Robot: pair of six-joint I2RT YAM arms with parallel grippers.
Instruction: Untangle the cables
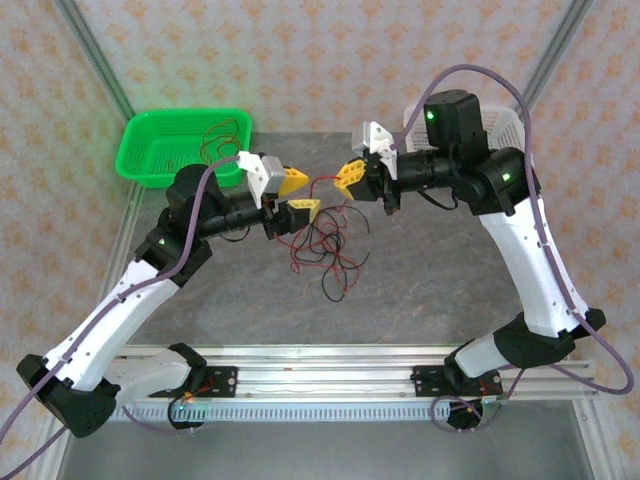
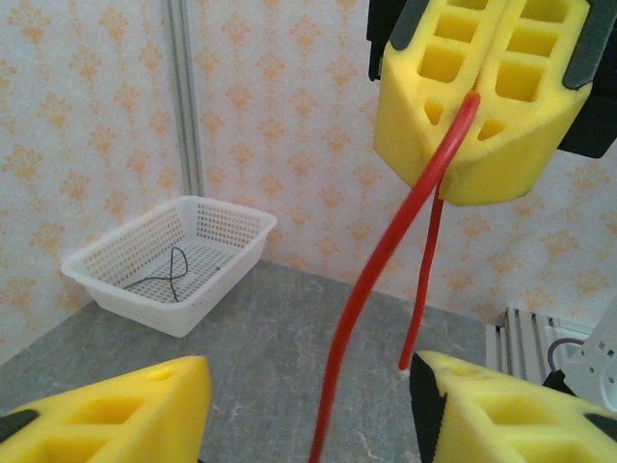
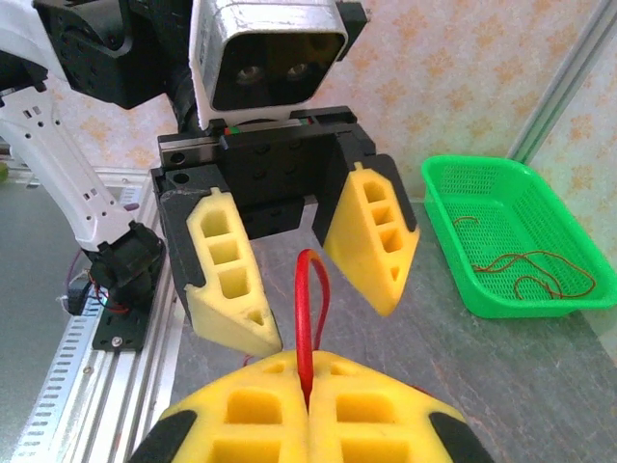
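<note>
The left gripper grabs the red cable next on the part hanging from my right gripper, so that the right gripper is free to release it for untangling.
A tangle of thin red and black cables (image 1: 325,245) lies on the grey table between the arms. My right gripper (image 1: 351,176) (image 3: 308,384) is shut on a loop of red cable (image 3: 307,304) that rises out of the pile. In the left wrist view that gripper (image 2: 477,92) hangs above with the red cable (image 2: 386,256) running down from it. My left gripper (image 1: 305,194) (image 2: 310,410) faces it, open. The red cable passes between its yellow fingers (image 3: 227,280), and I cannot tell whether it touches them.
A green basket (image 1: 150,160) (image 3: 463,246) at the back left holds loose red cables (image 3: 525,265). A white basket (image 2: 231,246) at the back right holds a black cable (image 2: 172,275). Aluminium rails (image 1: 330,375) run along the near edge.
</note>
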